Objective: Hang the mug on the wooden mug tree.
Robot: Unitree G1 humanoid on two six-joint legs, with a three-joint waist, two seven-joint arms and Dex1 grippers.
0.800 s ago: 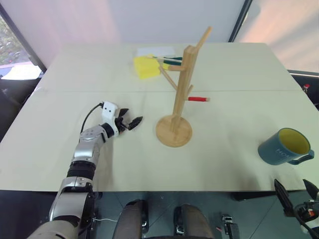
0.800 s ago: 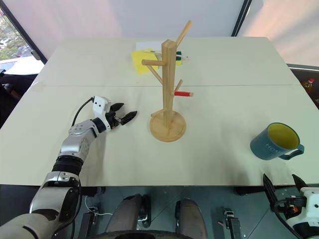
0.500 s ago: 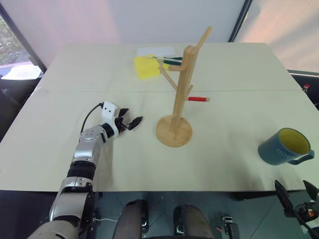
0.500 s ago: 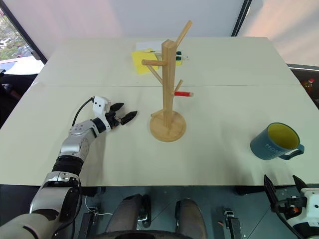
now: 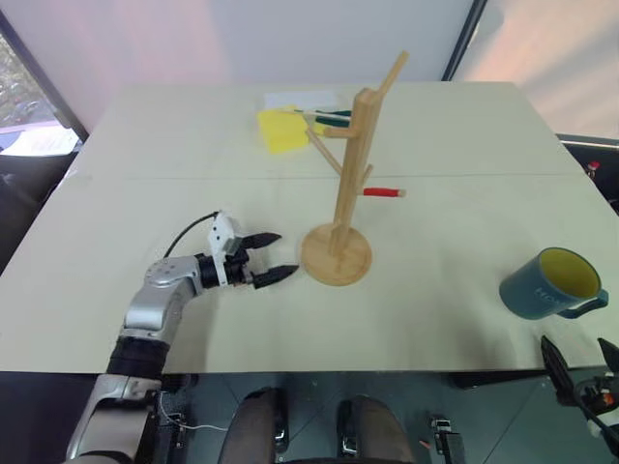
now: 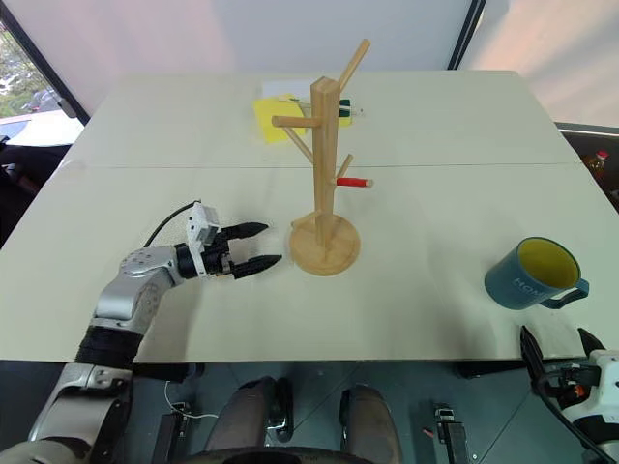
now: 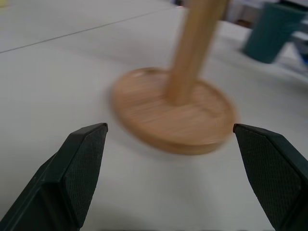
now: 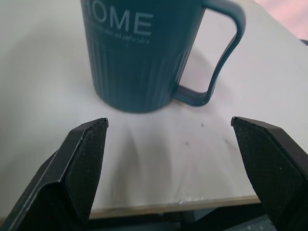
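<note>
The mug needs to hang on the wooden mug tree (image 5: 348,174). My right gripper should pick up the mug by its loop handle (image 5: 588,306) next.
The slate-blue mug (image 5: 551,285) with a yellow inside stands upright near the table's front right corner, its handle turned to the right. My right gripper (image 8: 168,121) is open just off the table's front edge and faces the mug (image 8: 139,53), apart from it. The wooden mug tree (image 5: 348,174) stands mid-table on its round base (image 7: 183,115), its pegs empty. My left gripper (image 5: 282,255) is open and level just left of that base, pointing at it without touching.
Behind the tree lie a green-topped yellow sponge (image 5: 282,129) and a white sheet, and the tree's right-hand peg has a red sleeve (image 5: 384,192). The table's front edge (image 5: 387,370) runs just ahead of my right gripper.
My left gripper has swung right and nearer, toward the tree's base, and its wrist has turned. The right gripper has moved slightly forward and right. Mug and tree have not moved.
</note>
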